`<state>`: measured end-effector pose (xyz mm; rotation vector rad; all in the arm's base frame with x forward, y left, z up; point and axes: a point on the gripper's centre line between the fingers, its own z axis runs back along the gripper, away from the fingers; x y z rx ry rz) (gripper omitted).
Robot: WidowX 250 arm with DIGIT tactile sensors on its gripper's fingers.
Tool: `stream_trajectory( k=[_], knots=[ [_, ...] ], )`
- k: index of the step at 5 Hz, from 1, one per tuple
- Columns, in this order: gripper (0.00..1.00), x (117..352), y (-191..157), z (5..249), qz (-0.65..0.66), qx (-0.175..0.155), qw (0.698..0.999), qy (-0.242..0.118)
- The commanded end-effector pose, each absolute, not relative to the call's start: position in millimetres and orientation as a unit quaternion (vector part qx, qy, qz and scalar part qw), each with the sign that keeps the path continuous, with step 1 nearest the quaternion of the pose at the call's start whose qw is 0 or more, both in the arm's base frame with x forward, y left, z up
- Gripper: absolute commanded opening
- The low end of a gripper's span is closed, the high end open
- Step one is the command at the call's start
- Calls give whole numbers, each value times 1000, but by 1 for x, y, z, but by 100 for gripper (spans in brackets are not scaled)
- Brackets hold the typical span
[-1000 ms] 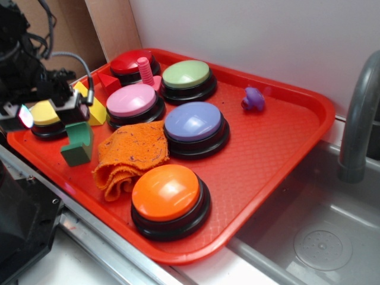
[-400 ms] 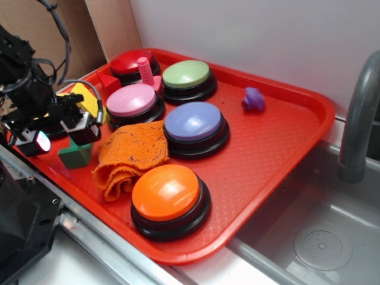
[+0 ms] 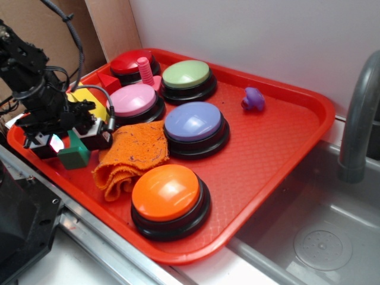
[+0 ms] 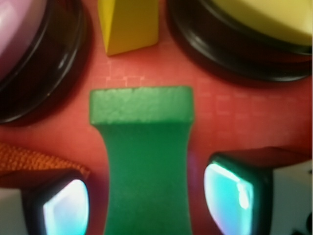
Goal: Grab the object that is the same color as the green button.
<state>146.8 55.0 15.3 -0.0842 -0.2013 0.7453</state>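
Observation:
The robot's fingers are on either side of the green block (image 4: 148, 171), low over the red tray (image 4: 222, 117), so the gripper would hold the block if it closed now.
The small dark-green stepped block (image 3: 75, 154) (image 4: 144, 161) stands on the red tray near its left front edge. My gripper (image 3: 67, 140) (image 4: 146, 205) is lowered around it and open. In the wrist view the block fills the space between the two glowing fingertips (image 4: 66, 208), with a narrow strip of tray showing on each side. The pale-green button (image 3: 186, 75) sits on its black base at the back of the tray, far from the gripper.
A yellow wedge block (image 4: 128, 25) lies just beyond the green block, between the pink button (image 3: 132, 101) and the yellow button (image 4: 257, 19). An orange cloth (image 3: 132, 155) lies right of the gripper. Purple (image 3: 193, 122), orange (image 3: 166, 192) and red (image 3: 132, 62) buttons share the tray (image 3: 261, 160).
The gripper has swung from over the yellow button toward the tray's front and come down around the green block, which stays in place.

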Motion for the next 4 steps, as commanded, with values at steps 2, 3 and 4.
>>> stream_trajectory(
  k=[2,3,4],
  knots=[
    [0,149,64,8,374,-37,921,-100],
    [0,149,64,8,369,-36,924,-97],
    [0,149,64,22,369,-24,924,-98]
  ],
)
